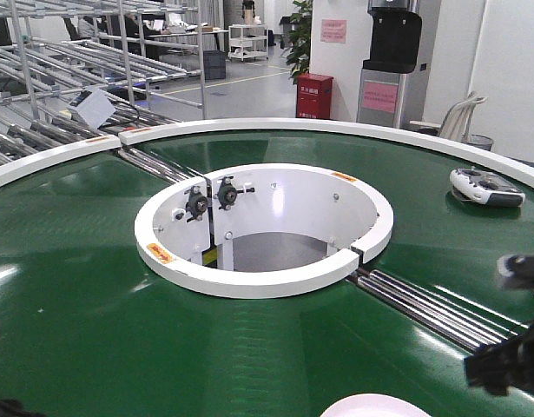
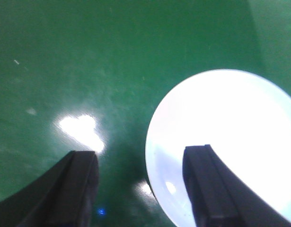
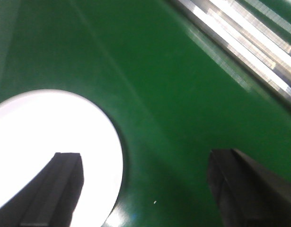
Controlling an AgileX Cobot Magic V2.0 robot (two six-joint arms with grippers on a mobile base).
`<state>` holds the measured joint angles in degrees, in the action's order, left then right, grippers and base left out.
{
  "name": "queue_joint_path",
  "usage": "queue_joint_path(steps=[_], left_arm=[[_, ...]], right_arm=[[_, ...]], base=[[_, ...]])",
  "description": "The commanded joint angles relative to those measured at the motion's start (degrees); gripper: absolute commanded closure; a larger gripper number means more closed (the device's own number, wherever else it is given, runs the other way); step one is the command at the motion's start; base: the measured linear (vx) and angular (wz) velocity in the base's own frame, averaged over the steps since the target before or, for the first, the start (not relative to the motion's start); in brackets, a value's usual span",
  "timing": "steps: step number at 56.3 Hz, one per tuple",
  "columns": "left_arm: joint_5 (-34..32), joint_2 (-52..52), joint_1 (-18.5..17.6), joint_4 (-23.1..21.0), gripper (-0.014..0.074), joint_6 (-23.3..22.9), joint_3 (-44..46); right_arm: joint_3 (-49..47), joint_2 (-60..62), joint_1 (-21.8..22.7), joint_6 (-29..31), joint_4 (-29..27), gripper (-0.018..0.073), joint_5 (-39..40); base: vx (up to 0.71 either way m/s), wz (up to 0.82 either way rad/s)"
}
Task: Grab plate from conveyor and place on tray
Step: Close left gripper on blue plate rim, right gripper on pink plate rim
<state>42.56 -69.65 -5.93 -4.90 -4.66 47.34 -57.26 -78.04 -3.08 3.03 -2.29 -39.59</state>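
My right gripper grabs the pink plate by its rim (image 3: 119,161) next, to lift the plate (image 3: 46,127) from the conveyor onto the tray.
Two plates, one pale blue and one pale pink, lie on the glossy green conveyor (image 1: 93,287), the pink one at the near edge of the front view. My left gripper (image 2: 140,152) is open above the belt. Its right finger (image 2: 207,184) hangs over the blue plate (image 2: 230,132), and the plate's left rim sits between the jaws. My right gripper (image 3: 147,155) is open too, with its left finger (image 3: 60,184) over the pink plate (image 3: 46,127) and its right finger over bare belt. Neither gripper holds anything. The tray is out of view.
The white-rimmed central opening (image 1: 162,252) sits mid-belt, with steel rollers (image 1: 423,304) running from it toward my right arm (image 1: 505,360). A grey handheld controller (image 1: 485,186) lies on the belt at the far right. Metal racks (image 1: 67,61) stand beyond.
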Motion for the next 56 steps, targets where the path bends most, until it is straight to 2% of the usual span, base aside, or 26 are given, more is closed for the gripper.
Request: queue_joint_path(steps=[1,25,56], left_arm=[[-3.2,-3.5,0.2,-2.4,0.0083,0.1,2.2],[-6.8,-14.6,0.1,-2.6,0.0083,1.2,2.2],[-8.8,-18.9,0.1,-3.5,0.0083,1.6,2.2]], right_arm=[[-1.9,-2.0,-1.2,-1.1,2.3,-0.0024,2.4],[-1.9,-12.2,-1.0,-2.4,2.3,-0.0024,2.9],[-1.9,-18.5,-1.2,-3.0,-1.1,-0.0003,2.8]], base=[[0.0,0.0],[0.0,0.0],[0.0,0.0]])
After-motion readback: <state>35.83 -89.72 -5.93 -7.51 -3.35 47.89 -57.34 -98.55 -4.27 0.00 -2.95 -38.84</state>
